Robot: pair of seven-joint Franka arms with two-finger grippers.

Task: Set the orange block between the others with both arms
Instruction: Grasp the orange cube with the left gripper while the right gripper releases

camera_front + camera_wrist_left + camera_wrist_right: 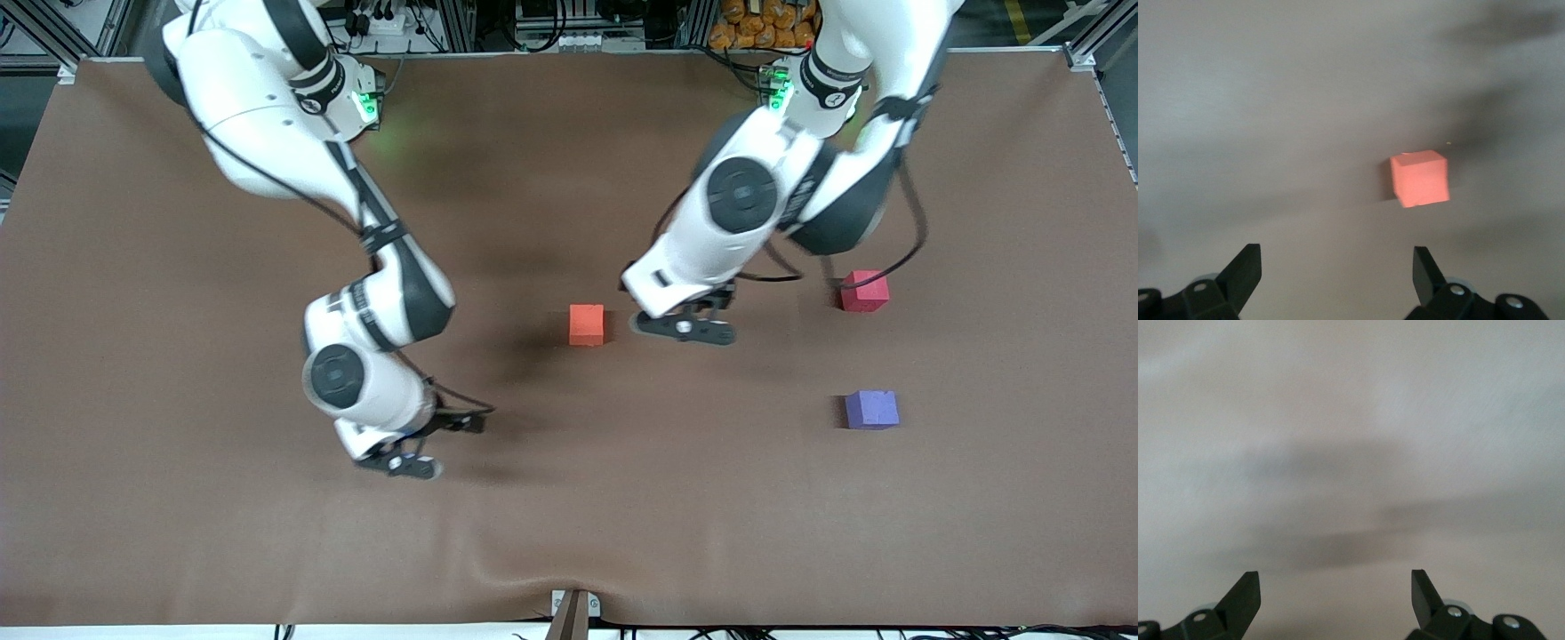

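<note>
My left gripper will next take hold of the opposite sides of the orange block (586, 324), so that the block can fill the gap beside the purple-blue cube (871, 409).
The orange block (586, 324) (1420, 178) rests on the brown table near its middle. My left gripper (683, 328) (1337, 267) hovers just beside it, toward the left arm's end, open and holding nothing. The red-pink cube (864, 291) and the purple-blue cube (871, 409) lie toward the left arm's end, the purple-blue one nearer the front camera. My right gripper (404, 463) (1336, 587) is open over bare cloth toward the right arm's end, well apart from every block.
A brown cloth (178, 533) covers the whole table, with a small fold and a clamp (573, 609) at its near edge. Cables and metal framing (533, 27) run along the edge by the arm bases.
</note>
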